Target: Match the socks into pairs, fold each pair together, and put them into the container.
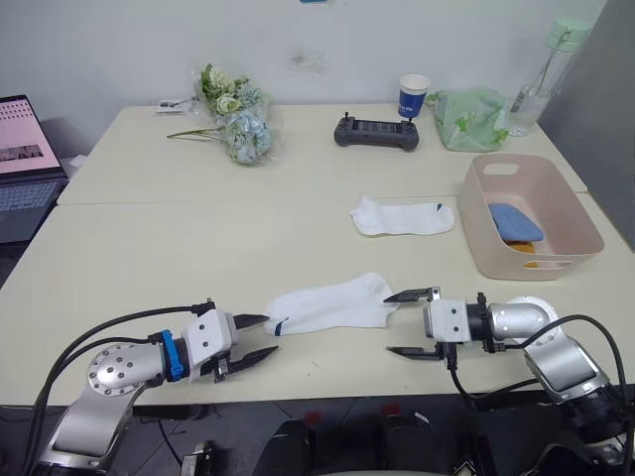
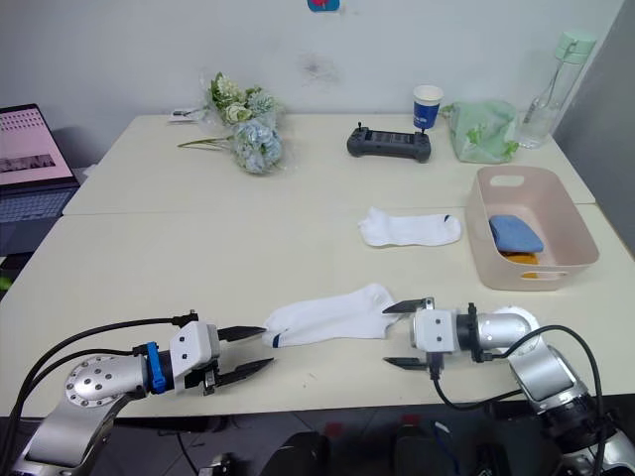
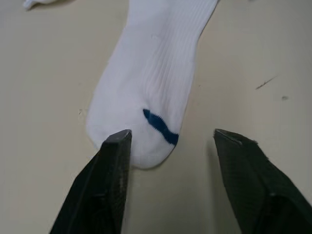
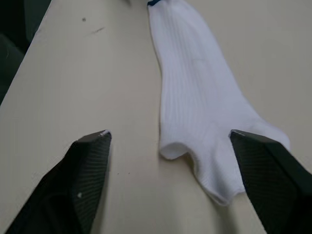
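Observation:
Next, the left gripper grabs the white sock by its blue-marked end (image 1: 282,319) to pair the sock with the other sock (image 1: 402,218).
A white sock (image 1: 332,302) with a short blue mark lies flat near the table's front edge. My left gripper (image 1: 260,336) is open at its toe end (image 3: 146,146), fingers apart on either side. At the cuff end (image 4: 214,170) my right gripper (image 1: 409,323) is open too, holding nothing. A second white sock (image 1: 402,217) lies further back, towards the right. The pale pink container (image 1: 561,198) stands at the right edge with a light blue sock (image 1: 515,222) and a bit of mustard-orange sock (image 1: 521,244) inside.
At the back of the table are a bunch of flowers (image 1: 233,114), a black controller (image 1: 376,132), a paper cup (image 1: 413,96), a green plastic bag (image 1: 469,117) and a bottle (image 1: 544,74). A laptop (image 1: 25,164) sits off to the left.

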Tool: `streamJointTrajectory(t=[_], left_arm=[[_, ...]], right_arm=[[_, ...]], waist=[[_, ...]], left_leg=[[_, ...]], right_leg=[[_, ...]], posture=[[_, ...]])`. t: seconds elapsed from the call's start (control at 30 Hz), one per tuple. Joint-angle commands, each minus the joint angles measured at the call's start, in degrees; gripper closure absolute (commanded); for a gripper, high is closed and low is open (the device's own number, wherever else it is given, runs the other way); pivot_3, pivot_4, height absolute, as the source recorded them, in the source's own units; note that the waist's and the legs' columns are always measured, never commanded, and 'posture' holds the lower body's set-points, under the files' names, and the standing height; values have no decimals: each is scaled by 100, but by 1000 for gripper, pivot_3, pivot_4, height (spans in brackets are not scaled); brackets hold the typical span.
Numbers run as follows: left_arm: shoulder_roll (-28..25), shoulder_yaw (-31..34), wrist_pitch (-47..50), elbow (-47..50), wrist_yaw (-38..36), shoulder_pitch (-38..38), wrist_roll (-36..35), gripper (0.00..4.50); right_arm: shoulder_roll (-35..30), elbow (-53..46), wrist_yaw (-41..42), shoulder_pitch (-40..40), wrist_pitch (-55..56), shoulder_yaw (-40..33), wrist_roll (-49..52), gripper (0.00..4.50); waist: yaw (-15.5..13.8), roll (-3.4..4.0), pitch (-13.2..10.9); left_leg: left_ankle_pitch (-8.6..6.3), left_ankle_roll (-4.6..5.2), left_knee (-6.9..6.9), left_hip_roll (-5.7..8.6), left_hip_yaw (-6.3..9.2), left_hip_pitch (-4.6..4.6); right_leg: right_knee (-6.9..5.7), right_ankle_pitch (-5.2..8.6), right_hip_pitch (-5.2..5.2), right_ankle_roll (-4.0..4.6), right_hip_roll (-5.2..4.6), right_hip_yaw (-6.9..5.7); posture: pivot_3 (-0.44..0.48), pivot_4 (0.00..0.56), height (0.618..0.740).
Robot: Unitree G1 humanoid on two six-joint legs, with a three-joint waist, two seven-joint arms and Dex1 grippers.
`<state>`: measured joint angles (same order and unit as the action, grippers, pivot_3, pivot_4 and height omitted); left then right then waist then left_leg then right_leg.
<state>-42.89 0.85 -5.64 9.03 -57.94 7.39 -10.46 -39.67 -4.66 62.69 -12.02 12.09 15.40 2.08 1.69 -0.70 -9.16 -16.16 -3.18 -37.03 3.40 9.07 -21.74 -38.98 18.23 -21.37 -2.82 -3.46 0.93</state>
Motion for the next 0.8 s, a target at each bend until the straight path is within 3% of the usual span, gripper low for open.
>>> streamJointTrajectory(t=[0.03, 0.13, 0.17, 0.23, 0.5, 0.57, 0.8], left_arm=[[109, -246, -399, -243, 162, -190, 382, 1762], [240, -357, -470, -420, 279, -378, 500, 1762], [262, -407, -498, -495, 317, -442, 580, 1742], [297, -483, -536, -596, 353, -530, 664, 2148], [287, -552, -303, -640, 398, -618, 627, 4414], [287, -562, -279, -641, 407, -628, 611, 4500], [249, -458, -345, -371, 308, -640, 342, 4500]], right_arm=[[40, -33, -80, -77, 420, 50, -134, 501], [82, 106, -172, -117, 591, 98, -288, 501], [105, 188, -222, -170, 646, 119, -372, 679], [164, 376, -271, -303, 757, 175, -485, 1117], [237, 934, -419, -747, 1126, 277, -853, 3823], [252, 966, -402, -773, 1159, 273, -791, 4477], [226, 272, -17, -614, 318, 114, 120, 4477]], waist=[[0, 0, 0], [-9, 0, 0], [-11, 0, 0], [-10, 0, 1], [-4, 1, 1], [-4, 1, 1], [-3, 1, 1]], left_leg=[[0, 0, 0, 0, 1, 0], [0, 0, -1, 1, 2, 0], [0, -1, -2, 1, 3, 1], [0, -1, -2, 2, 3, 6], [1, -1, -1, 0, 2, 13], [1, -1, -1, -1, 3, 13], [1, -1, -1, -2, 3, 12]], right_leg=[[0, 0, 0, 0, 0, 0], [-2, 0, 2, 0, 1, -1], [-2, 0, 3, 0, 1, -2], [-3, 0, 7, 0, 0, -1], [-6, 0, 9, 0, 4, 1], [-7, 0, 8, 0, 4, 1], [-7, 0, 8, 0, 4, 2]], posture=[[0, 150, 740], [0, 150, 740], [0, 150, 740], [0, 150, 740], [0, 150, 740], [0, 150, 740], [0, 150, 740]])
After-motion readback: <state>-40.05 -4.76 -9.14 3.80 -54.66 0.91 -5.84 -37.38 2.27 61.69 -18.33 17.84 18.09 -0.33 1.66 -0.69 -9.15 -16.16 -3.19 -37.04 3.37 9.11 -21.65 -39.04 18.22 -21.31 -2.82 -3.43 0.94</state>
